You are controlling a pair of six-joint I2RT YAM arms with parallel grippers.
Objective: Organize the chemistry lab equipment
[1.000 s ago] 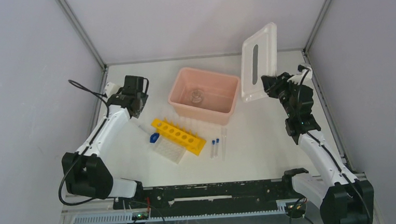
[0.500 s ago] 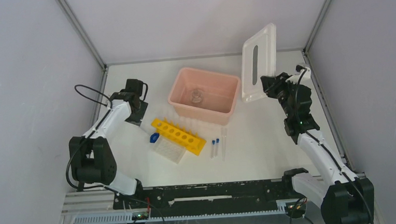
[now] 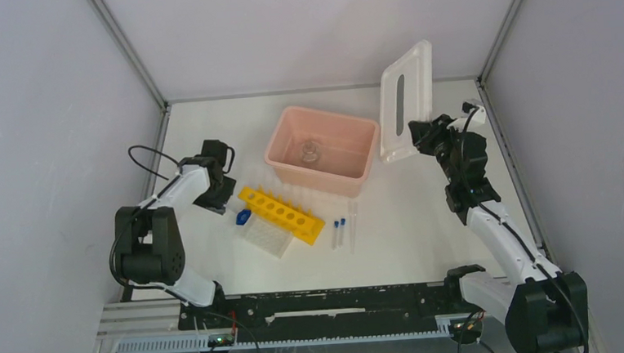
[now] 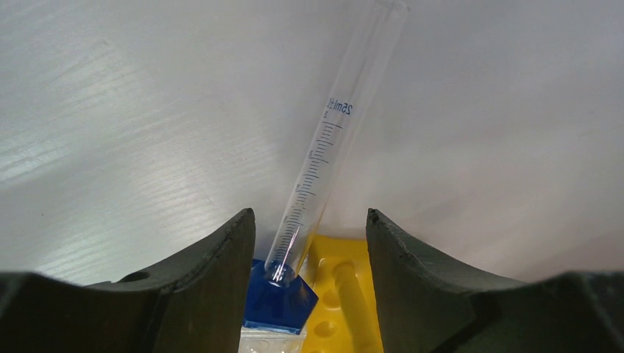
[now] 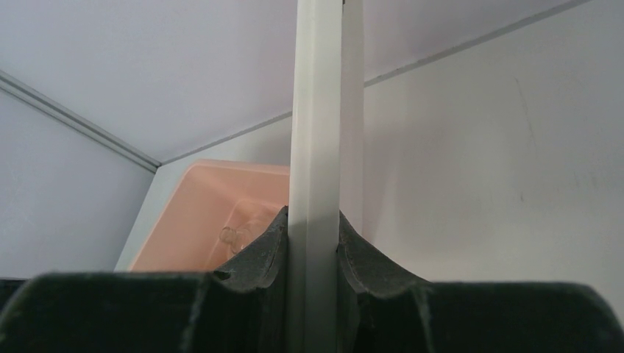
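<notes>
My left gripper lowers its fingers, before closing on the graduated cylinder point(image 4: 324, 154). The fingers are above the cylinder in the left wrist view, so closing now would miss it.
A clear graduated cylinder point(image 4: 324, 154) with a blue base point(image 3: 243, 217) lies on the table. My left gripper point(image 4: 310, 243) is open, its fingers on either side of the cylinder without touching it. In the top view, the left gripper point(image 3: 217, 200) is just left of the yellow tube rack point(image 3: 282, 214) and the clear well plate point(image 3: 267, 238). Two blue-capped vials point(image 3: 338, 228) and a thin clear tube point(image 3: 352, 221) lie right of the rack. Round clear glassware point(image 3: 310, 151) sits inside the pink box point(image 3: 319, 178). My right gripper point(image 3: 417, 129) is shut on the white slotted lid point(image 3: 404, 97), held upright.
The pink box stands open at the back centre, with the lid edge point(image 5: 318, 110) raised to its right. Grey walls enclose the table on three sides. The arm bases and a black rail point(image 3: 333, 302) line the near edge.
My left arm has folded back and its gripper has come nearer, down towards the cylinder beside the rack. The right gripper with the lid has shifted very slightly.
</notes>
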